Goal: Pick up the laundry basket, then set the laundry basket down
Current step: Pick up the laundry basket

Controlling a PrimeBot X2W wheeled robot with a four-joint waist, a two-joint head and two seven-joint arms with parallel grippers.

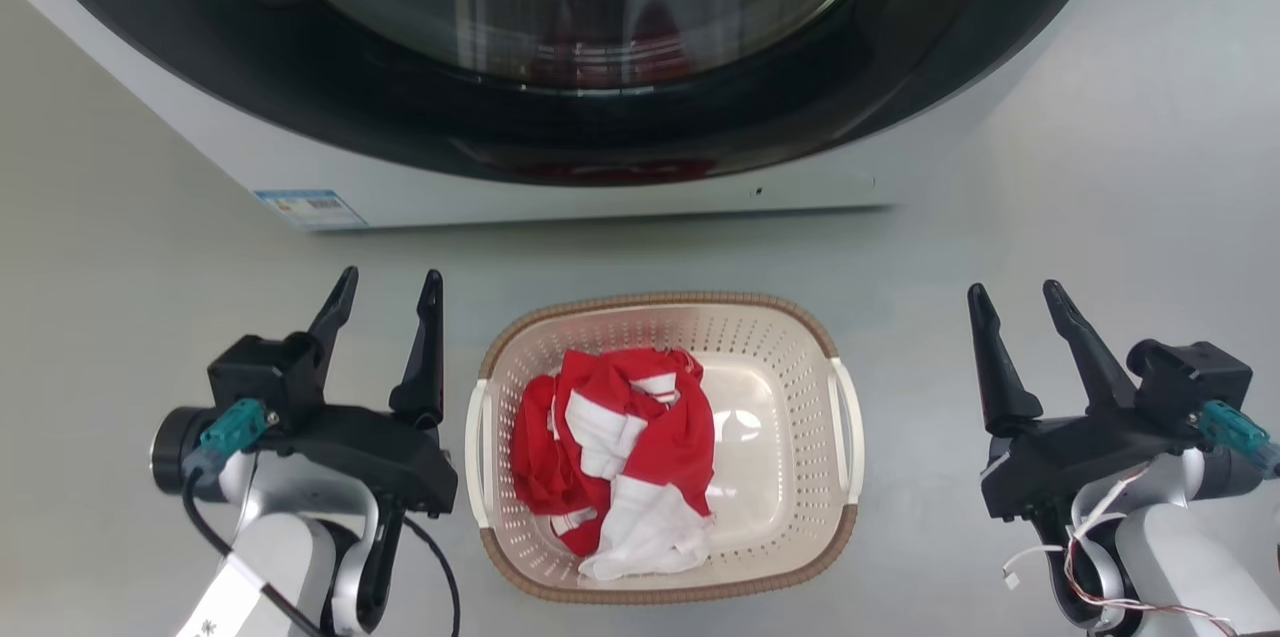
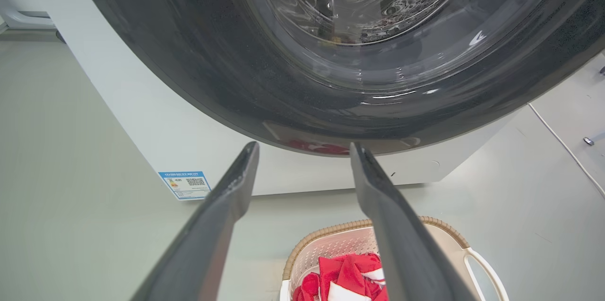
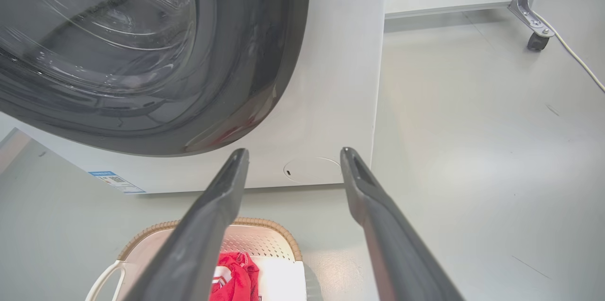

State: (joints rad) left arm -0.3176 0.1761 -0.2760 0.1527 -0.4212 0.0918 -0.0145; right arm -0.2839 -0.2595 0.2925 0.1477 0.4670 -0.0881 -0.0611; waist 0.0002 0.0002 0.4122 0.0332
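Note:
My right gripper needs to grab the basket by the slim white handle on its emptier end point(image 1: 849, 431) next, because the basket's body is far wider than my open fingers.
The cream laundry basket point(image 1: 790, 477) with a brown woven-look rim and white side handles stands on the grey floor, low in the middle of the head view. Red and white clothes point(image 1: 620, 452) lie in its left half. My left gripper point(image 1: 388, 290) hovers open just left of the basket, clear of its left handle. My right gripper point(image 1: 1015, 302) is open too, a wider gap away on the basket's right side. Nothing is between either pair of fingers. The basket point(image 2: 331, 249) peeks in at the bottom of the left wrist view, and its rim point(image 3: 264, 225) at the bottom of the right wrist view.
A white front-loading washer point(image 1: 560, 202) with a dark round glass door point(image 1: 570, 37) stands right behind the basket. A wheeled metal leg point(image 3: 534, 31) and a white cable point(image 3: 579, 62) are on the floor to the far right of the washer.

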